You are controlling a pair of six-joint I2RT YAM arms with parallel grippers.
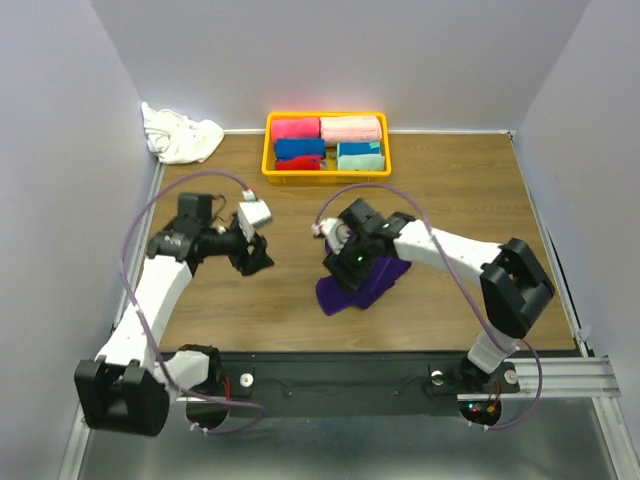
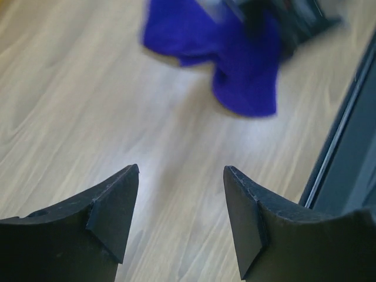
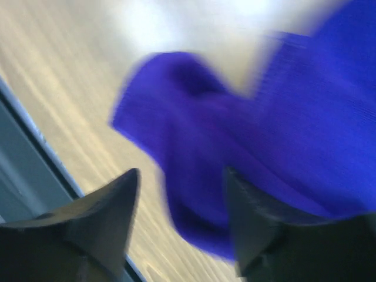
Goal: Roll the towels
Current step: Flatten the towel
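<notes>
The left gripper next needs to grab the crumpled purple towel by a loose edge corner near the front bar [image 1: 328, 304] [image 2: 262, 107], so the robot can spread the towel for rolling.
The purple towel [image 1: 372, 284] lies crumpled in a heap on the wooden table, near the front middle. My right gripper [image 1: 343, 268] hovers right over its left part, jaws open; in the right wrist view a blurred fold of the purple towel [image 3: 282, 129] lies just beyond the right gripper [image 3: 182, 173], and nothing is pinched. My left gripper [image 1: 256, 256] stands open to the left, apart from the cloth. In its own view the left gripper [image 2: 181, 170] frames bare wood, with the purple towel [image 2: 235, 64] further off. The white towel [image 1: 182, 137] sits bunched in the back left corner.
A yellow basket [image 1: 269, 150] at the back middle holds pink, red, blue and teal rolled towels. The black front rail [image 2: 346, 153] runs close to the purple cloth. White walls close the table on three sides.
</notes>
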